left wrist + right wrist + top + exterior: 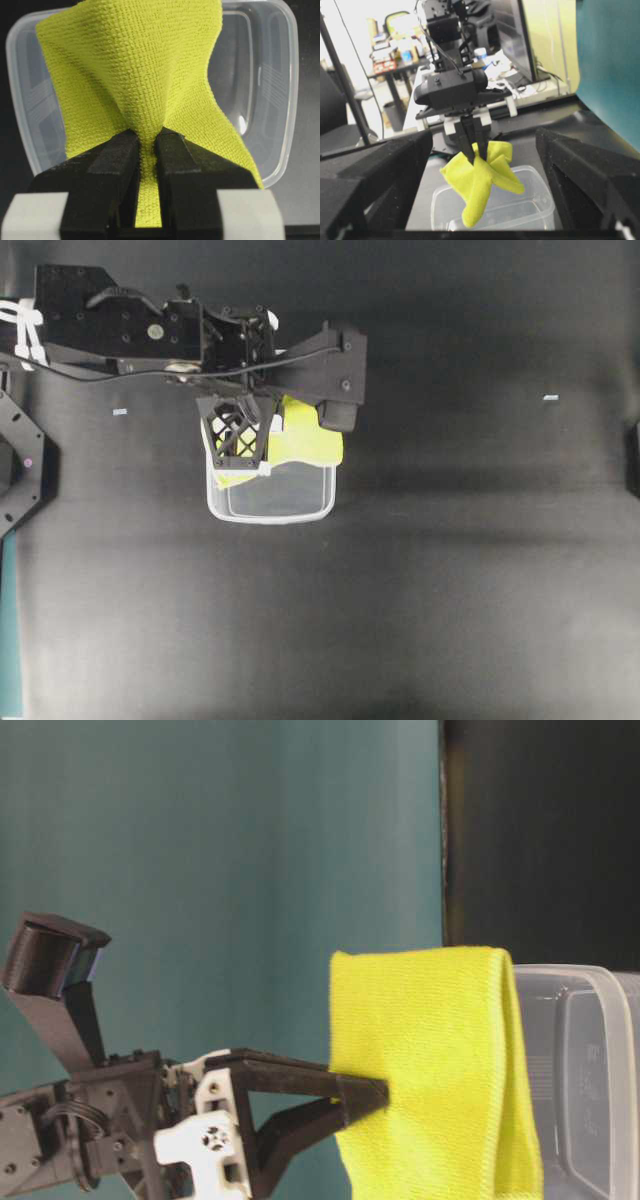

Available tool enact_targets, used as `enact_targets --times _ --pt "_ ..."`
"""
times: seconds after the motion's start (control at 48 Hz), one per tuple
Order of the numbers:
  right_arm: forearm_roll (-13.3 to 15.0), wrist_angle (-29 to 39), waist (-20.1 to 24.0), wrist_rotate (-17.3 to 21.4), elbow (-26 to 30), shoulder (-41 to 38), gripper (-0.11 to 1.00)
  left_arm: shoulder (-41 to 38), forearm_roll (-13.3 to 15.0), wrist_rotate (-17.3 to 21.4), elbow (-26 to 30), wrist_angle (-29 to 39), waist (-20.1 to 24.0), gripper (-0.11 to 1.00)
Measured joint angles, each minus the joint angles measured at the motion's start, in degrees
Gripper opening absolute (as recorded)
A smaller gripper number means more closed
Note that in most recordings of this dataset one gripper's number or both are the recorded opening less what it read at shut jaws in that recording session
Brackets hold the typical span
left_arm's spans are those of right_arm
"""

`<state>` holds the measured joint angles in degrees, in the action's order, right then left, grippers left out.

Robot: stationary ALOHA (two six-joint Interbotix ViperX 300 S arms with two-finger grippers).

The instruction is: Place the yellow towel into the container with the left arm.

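Observation:
The yellow towel (305, 440) hangs over the inside of the clear container, so it is time for my left gripper to release the towel.
My left gripper (146, 137) is shut on the yellow towel (140, 65), pinching a bunched fold between its black fingers. The towel hangs crumpled from the jaws, above the clear plastic container (270, 518) on the black table. In the overhead view the left gripper (240, 462) and the towel (305, 440) cover the tub's far edge. In the right wrist view the towel (480, 180) droops towards the open tub (540, 200). The table-level view shows the towel (430, 1070) beside the tub (590, 1070). My right gripper (484, 136) is open and empty, well away from the tub and facing it.
Two small white tape marks (120, 412) (550, 397) lie on the black table. A teal wall (220, 870) stands behind the left arm. A dark frame piece (20, 465) sits at the overhead view's left edge.

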<state>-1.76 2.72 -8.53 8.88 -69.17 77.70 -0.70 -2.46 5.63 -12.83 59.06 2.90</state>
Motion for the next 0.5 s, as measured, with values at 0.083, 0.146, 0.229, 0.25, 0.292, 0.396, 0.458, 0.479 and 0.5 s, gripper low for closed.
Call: enact_targets --times 0.083,0.146,0.229,0.25,0.292,0.396,0.458,0.479,0.5 --pt "0.09 0.00 0.09 0.00 0.00 0.00 0.80 -0.09 0.00 -0.44 -0.79 -0.18 0.00 0.08" --pt "0.09 0.00 0.09 0.09 0.00 0.00 0.80 -0.09 0.00 -0.97 -1.23 -0.70 0.00 0.19" --pt "0.09 0.00 0.09 -0.18 0.00 0.09 0.80 -0.26 0.00 -1.85 -1.93 -2.20 0.00 0.46" --pt "0.09 0.00 0.00 -0.35 0.00 0.09 0.80 -0.35 0.00 -2.20 -2.11 -2.55 0.00 0.52" --pt "0.09 0.00 0.09 -0.26 0.00 0.09 0.80 -0.44 0.00 -2.55 -2.37 -3.08 0.00 0.64" --pt "0.09 0.00 0.00 -0.35 0.00 0.35 0.80 -0.53 0.00 -3.69 -2.64 -3.34 0.09 0.87" --pt "0.09 0.09 0.09 -0.35 0.00 0.44 0.80 -0.35 0.00 -4.48 -2.55 -3.34 0.18 0.90" --pt "0.09 0.00 0.00 -0.35 0.00 0.53 0.80 -0.18 0.00 -4.92 -2.46 -3.34 0.18 0.88" --pt "0.09 0.00 0.00 -0.35 0.00 0.62 0.80 0.00 0.00 -5.45 -2.37 -3.43 0.26 0.86"
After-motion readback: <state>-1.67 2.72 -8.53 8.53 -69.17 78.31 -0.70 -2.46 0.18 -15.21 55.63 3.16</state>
